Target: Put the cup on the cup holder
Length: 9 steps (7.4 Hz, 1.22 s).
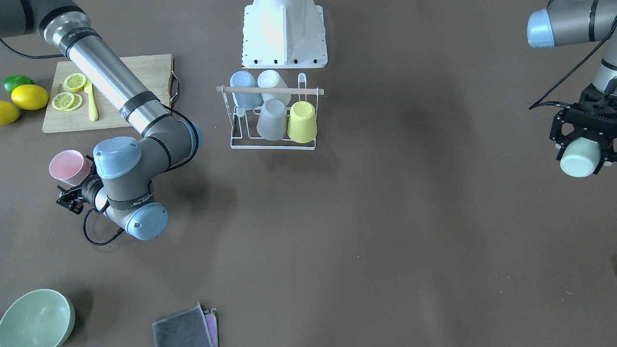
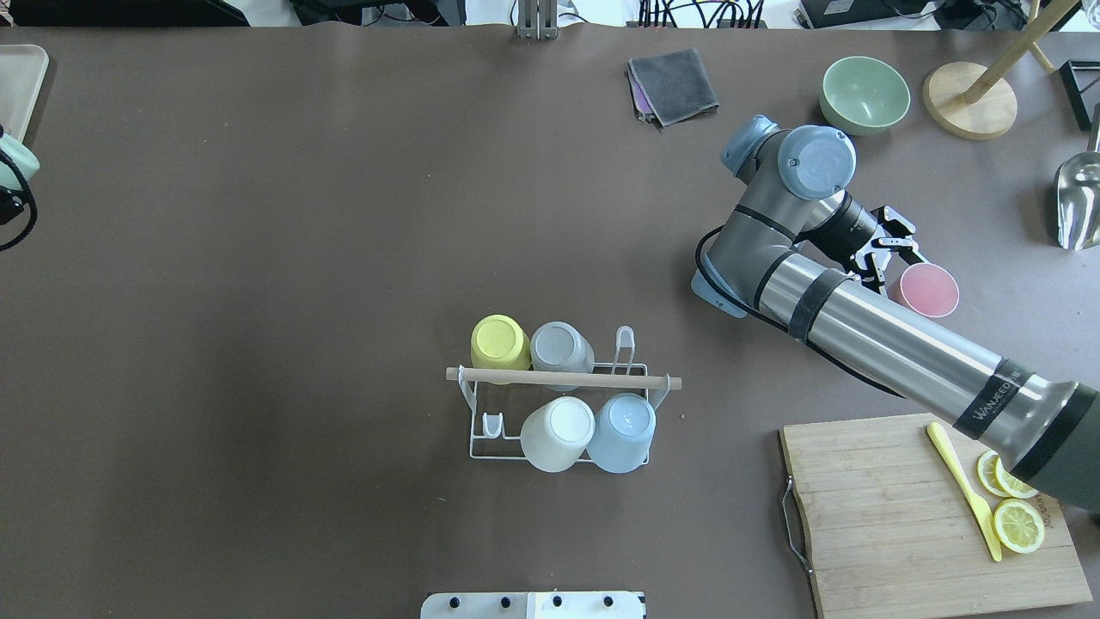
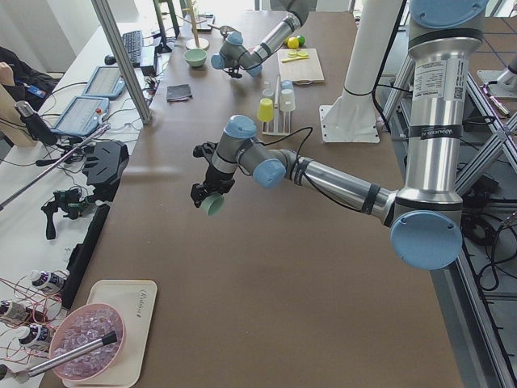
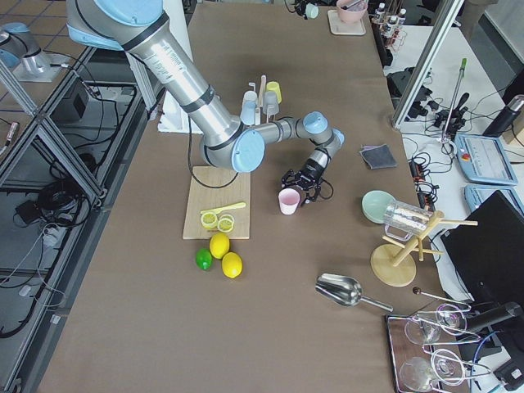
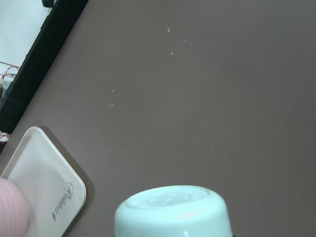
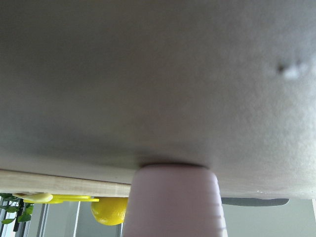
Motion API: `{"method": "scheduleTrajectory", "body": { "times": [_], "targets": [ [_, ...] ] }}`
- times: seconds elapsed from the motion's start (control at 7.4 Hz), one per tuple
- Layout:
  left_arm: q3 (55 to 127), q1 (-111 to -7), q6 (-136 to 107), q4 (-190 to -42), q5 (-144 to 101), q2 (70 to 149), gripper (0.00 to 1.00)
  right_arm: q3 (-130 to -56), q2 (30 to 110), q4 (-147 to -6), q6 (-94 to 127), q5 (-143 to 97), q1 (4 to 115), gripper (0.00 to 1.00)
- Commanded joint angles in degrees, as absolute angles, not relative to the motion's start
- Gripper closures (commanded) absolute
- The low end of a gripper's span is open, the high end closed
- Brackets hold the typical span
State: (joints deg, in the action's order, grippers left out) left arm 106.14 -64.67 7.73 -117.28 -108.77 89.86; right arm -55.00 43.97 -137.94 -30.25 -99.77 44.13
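My right gripper should grab the pink cup by its side [image 1: 77, 179] next, to put it on the cup holder [image 1: 273, 143] with the other cups.
The cup holder [image 1: 273, 143] [image 2: 563, 377], a white wire rack with a wooden rod on top, stands mid-table and carries several upturned cups: yellow, grey, white and light blue. My left gripper [image 1: 582, 144] hangs at the table's far end, shut on a mint cup [image 1: 580, 158] [image 5: 173, 210] [image 3: 213, 204] held bottom outward above the table. A pink cup [image 1: 69, 166] [image 2: 926, 291] [image 6: 174, 200] stands upright on the table. My right gripper [image 1: 71, 193] [image 2: 895, 258] lies level right at it, fingers spread, the cup between them.
A wooden cutting board [image 2: 885, 533] with lemon slices [image 2: 1017, 524] and a yellow knife [image 2: 964, 490] lies near the right arm. Lemons and a lime [image 1: 21, 96], a green bowl [image 2: 864, 93], a grey cloth [image 2: 673, 83], a wooden stand [image 2: 969, 110] and a metal scoop [image 2: 1078, 198] sit around it.
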Motion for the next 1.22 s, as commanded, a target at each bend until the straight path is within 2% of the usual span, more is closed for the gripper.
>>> {"method": "scheduleTrajectory", "body": {
  "times": [0.0,0.68,1.08],
  "targets": [
    [98.9,-64.3,4.3,-136.1,-118.2,90.2,0.64,-55.0,44.3,-138.3,-30.9,-99.1,44.0,0.01],
    [98.4,-63.3,-6.0,-167.0,-127.4,90.9,0.65,-55.2,44.6,-139.1,-32.3,-99.1,43.9,0.01],
    [99.1,-56.1,-18.6,-186.8,-127.1,93.0,0.65,-56.3,44.9,-140.3,-32.8,-99.1,43.9,0.01]
  ]
}}
